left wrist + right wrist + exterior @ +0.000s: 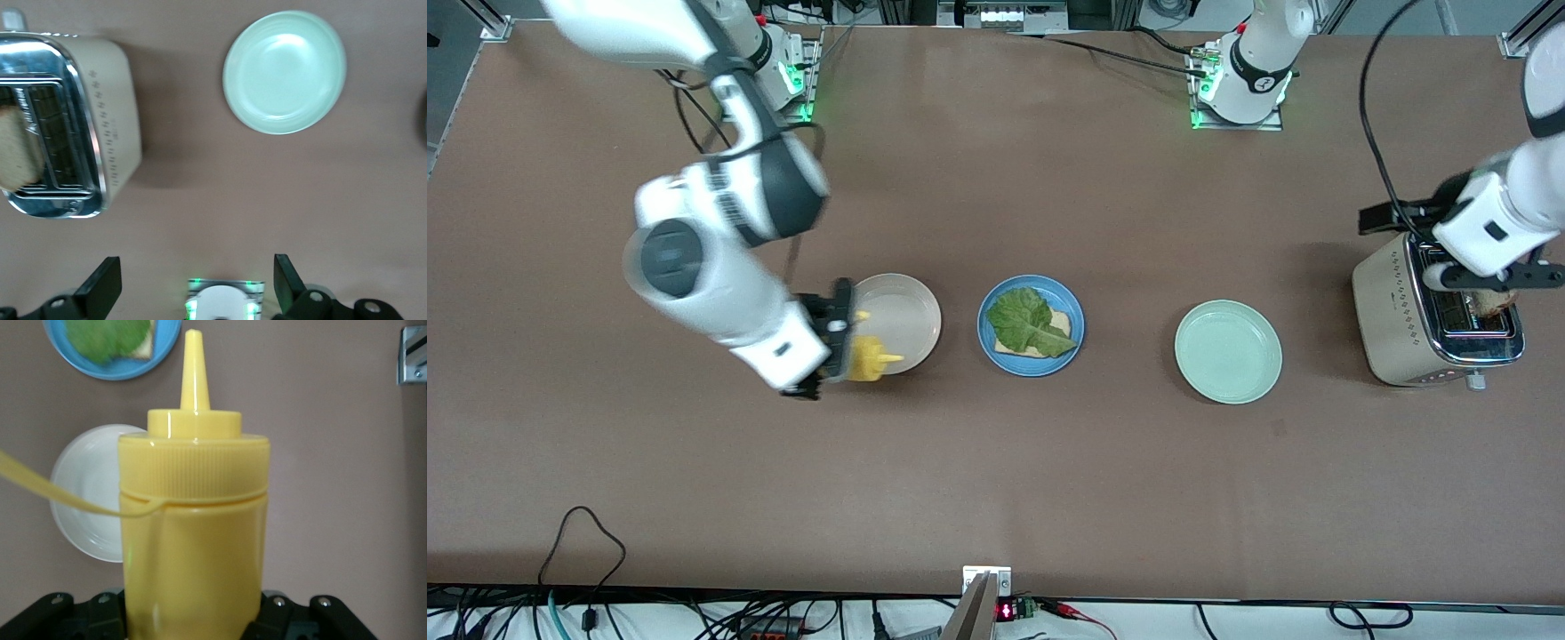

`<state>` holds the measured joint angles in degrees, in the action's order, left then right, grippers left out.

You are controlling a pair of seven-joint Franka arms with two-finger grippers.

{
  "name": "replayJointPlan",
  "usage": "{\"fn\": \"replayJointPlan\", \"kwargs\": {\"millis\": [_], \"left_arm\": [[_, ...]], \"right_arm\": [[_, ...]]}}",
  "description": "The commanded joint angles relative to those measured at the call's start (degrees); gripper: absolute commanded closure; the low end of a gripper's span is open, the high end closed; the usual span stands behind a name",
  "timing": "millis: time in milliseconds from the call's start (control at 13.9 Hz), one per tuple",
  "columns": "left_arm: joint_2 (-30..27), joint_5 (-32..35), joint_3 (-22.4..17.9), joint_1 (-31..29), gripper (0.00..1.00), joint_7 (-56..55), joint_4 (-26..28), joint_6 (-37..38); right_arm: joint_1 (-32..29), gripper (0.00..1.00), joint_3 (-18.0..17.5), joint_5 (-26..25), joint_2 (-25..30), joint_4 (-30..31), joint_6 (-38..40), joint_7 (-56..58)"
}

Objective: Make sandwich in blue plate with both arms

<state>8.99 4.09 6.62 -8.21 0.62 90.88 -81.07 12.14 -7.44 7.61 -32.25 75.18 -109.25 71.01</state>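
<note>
The left gripper takes the bread slice by its crust edge sticking out of the toaster next, to top the lettuce in the blue plate (1032, 363).
The blue plate (1032, 363) sits mid-table and holds one bread slice (1060, 322) with a green lettuce leaf (1027, 318) on top. It also shows in the right wrist view as the blue plate (167, 340) with the lettuce (107, 337). My right gripper (831, 342) is shut on a yellow squeeze bottle (867, 357), tipped sideways over the rim of a cream-white plate (911, 311). That bottle (193, 520) fills the right wrist view. My left gripper (1494, 280) hangs open over the toaster (1396, 320), where a bread slice (1496, 300) sticks out of a slot. Its fingers (100, 290) hold nothing.
A pale mint-green plate (1228, 351) lies between the blue plate and the toaster, and shows as the mint plate (285, 71) beside the toaster (113, 133) in the left wrist view. Cables run along the table edge nearest the front camera.
</note>
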Motion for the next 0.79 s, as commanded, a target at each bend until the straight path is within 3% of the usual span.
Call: {"fn": "replayJointPlan", "kwargs": {"millis": [0, 361, 722], "left_arm": [[2.43, 4.33, 0.06, -4.08, 0.0, 7.18, -0.89, -3.01], [6.56, 6.28, 0.06, -14.09, 0.0, 22.21, 2.63, -16.12], [11.39, 6.28, 0.06, -18.66, 0.0, 26.95, 2.63, -19.55]], "right_arm": [[-7.72, 0.66, -1.27, 13.35, 1.05, 1.72, 2.98, 8.85], [-19.59, 0.63, -1.18, 36.82, -1.32, 7.6, 7.55, 24.66], [-27.16, 0.63, -1.18, 48.97, -8.17, 10.68, 12.65, 45.14]]}}
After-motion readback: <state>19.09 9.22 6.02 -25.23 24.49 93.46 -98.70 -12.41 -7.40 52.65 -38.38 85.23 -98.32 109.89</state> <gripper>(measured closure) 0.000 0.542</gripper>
